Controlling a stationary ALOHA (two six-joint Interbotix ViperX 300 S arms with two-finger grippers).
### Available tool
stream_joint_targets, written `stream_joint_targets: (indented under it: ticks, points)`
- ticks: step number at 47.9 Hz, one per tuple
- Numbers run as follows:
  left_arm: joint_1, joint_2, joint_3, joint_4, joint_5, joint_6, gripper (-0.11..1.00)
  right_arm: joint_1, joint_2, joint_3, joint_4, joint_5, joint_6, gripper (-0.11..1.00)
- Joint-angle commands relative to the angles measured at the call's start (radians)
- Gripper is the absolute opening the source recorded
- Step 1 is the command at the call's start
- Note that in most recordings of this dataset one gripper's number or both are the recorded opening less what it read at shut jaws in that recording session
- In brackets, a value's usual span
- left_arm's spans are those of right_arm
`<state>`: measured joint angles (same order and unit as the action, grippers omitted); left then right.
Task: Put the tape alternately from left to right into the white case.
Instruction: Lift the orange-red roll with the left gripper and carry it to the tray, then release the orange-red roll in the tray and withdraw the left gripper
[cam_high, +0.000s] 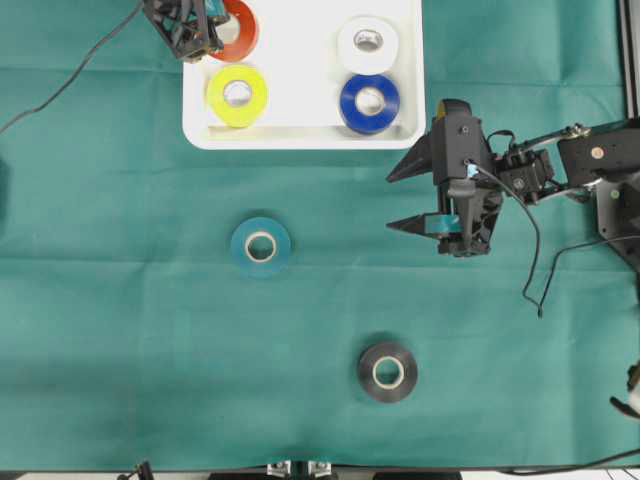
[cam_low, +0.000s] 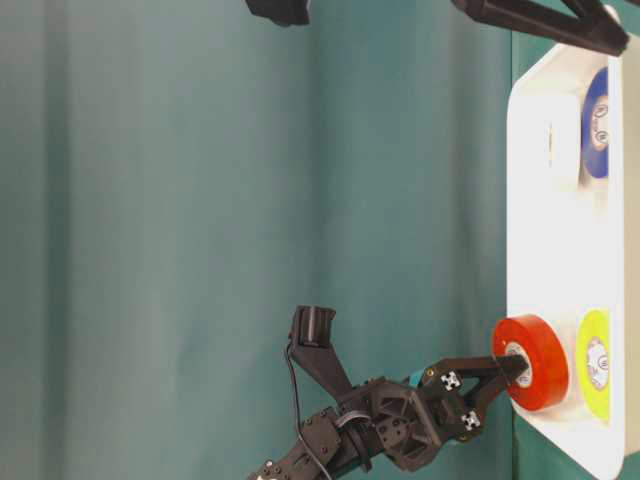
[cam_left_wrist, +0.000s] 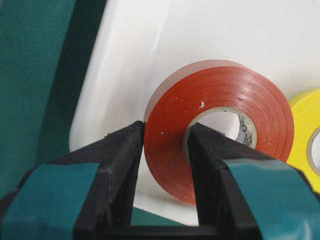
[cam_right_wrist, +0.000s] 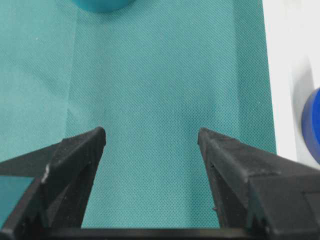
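Observation:
The red-orange roll hangs inside the white case's rim, over the white case's bottom. I should open my left gripper, and the roll would rest there.
The white case (cam_high: 300, 60) lies at the table's far edge and holds a yellow roll (cam_high: 237, 94), a white roll (cam_high: 367, 42) and a blue roll (cam_high: 369, 102). My left gripper (cam_left_wrist: 165, 132) is shut on the red-orange roll (cam_left_wrist: 220, 100), one finger outside it and one in its core. It holds the roll tilted on edge over the case's far left corner (cam_low: 530, 362). A teal-green roll (cam_high: 261, 245) and a black roll (cam_high: 388, 371) lie flat on the cloth. My right gripper (cam_high: 392, 203) hovers open over bare cloth, just in front of the case's near right corner.
Green cloth (cam_high: 120, 300) covers the whole table. A black cable (cam_high: 535, 260) trails from the right arm across the cloth. In the right wrist view the case rim (cam_right_wrist: 285, 75) and the blue roll's edge (cam_right_wrist: 312, 125) sit to the right of the open fingers.

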<state>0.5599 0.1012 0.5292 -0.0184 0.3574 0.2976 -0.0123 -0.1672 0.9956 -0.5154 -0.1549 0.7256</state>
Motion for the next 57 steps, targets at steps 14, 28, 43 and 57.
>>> stream_joint_targets:
  ticks: [14,28,43,57]
  points:
    - [0.000,-0.038,-0.014,-0.002,-0.008,0.008,0.04,0.002,-0.006,-0.025,0.003,-0.006,0.002,0.79]
    - [-0.002,-0.055,-0.009,-0.003,-0.008,0.005,0.46,0.003,-0.006,-0.021,0.003,-0.008,0.002,0.79]
    - [-0.060,-0.123,0.031,-0.003,0.000,0.003,0.43,0.002,-0.006,-0.018,0.002,-0.008,0.002,0.79]
    - [-0.170,-0.224,0.124,-0.006,0.000,-0.003,0.43,0.002,-0.006,-0.023,0.002,-0.006,0.000,0.79]
